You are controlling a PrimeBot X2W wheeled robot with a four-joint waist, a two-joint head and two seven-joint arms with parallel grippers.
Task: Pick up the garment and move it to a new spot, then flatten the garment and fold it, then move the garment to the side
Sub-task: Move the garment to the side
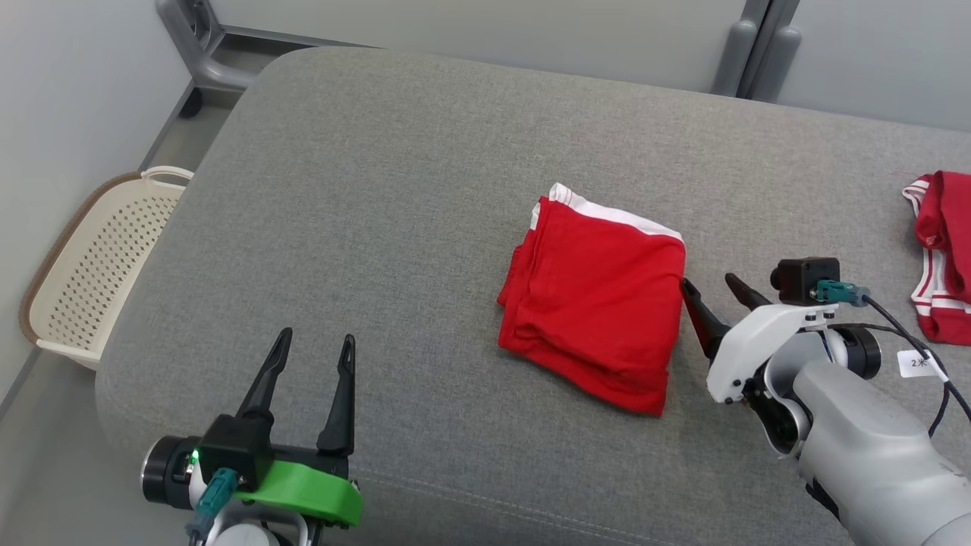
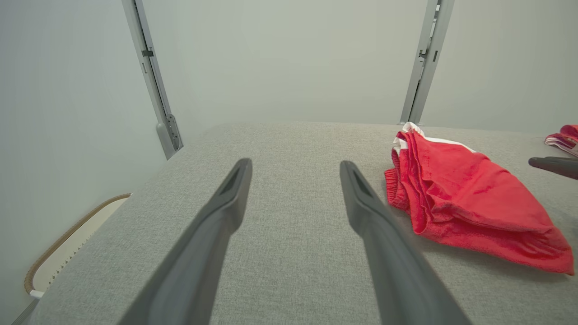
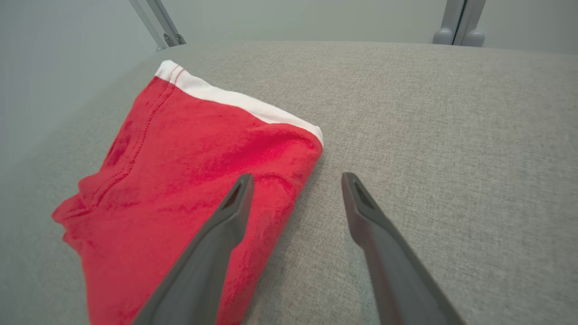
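The right gripper pinches the garment by its smooth folded side edge (image 1: 675, 311) next, where the rounded fold stands up while its broad top layer (image 1: 596, 291) lies flat.
A red garment with a white band (image 1: 595, 299) lies folded into a compact rectangle in the middle of the grey cushioned surface (image 1: 394, 174). My right gripper (image 1: 713, 292) is open just beside its right edge, fingers apart and holding nothing. In the right wrist view the garment (image 3: 180, 180) lies to the left, one finger over its edge, and the right gripper (image 3: 295, 180) spans that edge and bare fabric. My left gripper (image 1: 317, 345) stands open at the lower left, well away from the garment. The left wrist view has the garment (image 2: 465, 198) off to the right of the open left gripper (image 2: 295, 167).
A second red and white garment (image 1: 941, 250) lies crumpled at the surface's right edge. A cream perforated basket (image 1: 98, 265) sits on the floor beyond the left edge. Grey frame posts (image 1: 751, 45) stand against the back wall.
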